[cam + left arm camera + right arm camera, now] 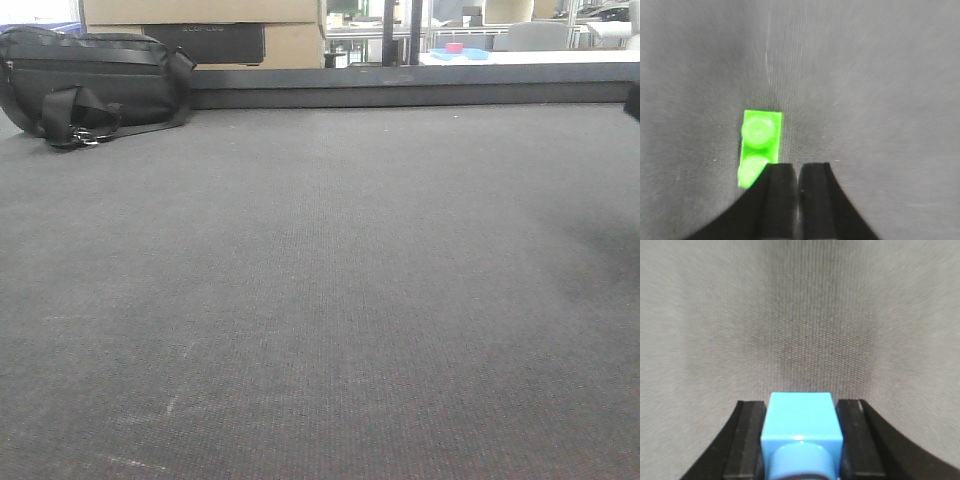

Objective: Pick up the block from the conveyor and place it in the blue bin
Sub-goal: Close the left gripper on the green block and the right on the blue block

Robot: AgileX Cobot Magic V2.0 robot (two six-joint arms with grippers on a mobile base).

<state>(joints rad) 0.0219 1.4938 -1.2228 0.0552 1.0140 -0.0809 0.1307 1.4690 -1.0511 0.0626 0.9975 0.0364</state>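
Note:
My left gripper grabs the green block (759, 145) by its long sides next, to place it in the blue bin.
The conveyor's dark grey woven belt (330, 280) fills all three views. In the left wrist view a bright green two-stud block (759, 145) lies flat on the belt. My left gripper (799, 167) is shut and empty, and its left fingertip overlaps the block's near right corner. In the right wrist view my right gripper (802, 402) is shut on a light blue block (801, 420), held squarely between both black pads above the belt. Neither block shows in the front view. The blue bin is out of view.
A black bag (95, 85) sits at the belt's far left, with cardboard boxes (205, 30) behind it. A dark raised edge (420, 95) runs along the far side. A dark shape (632, 100) pokes in at the right edge.

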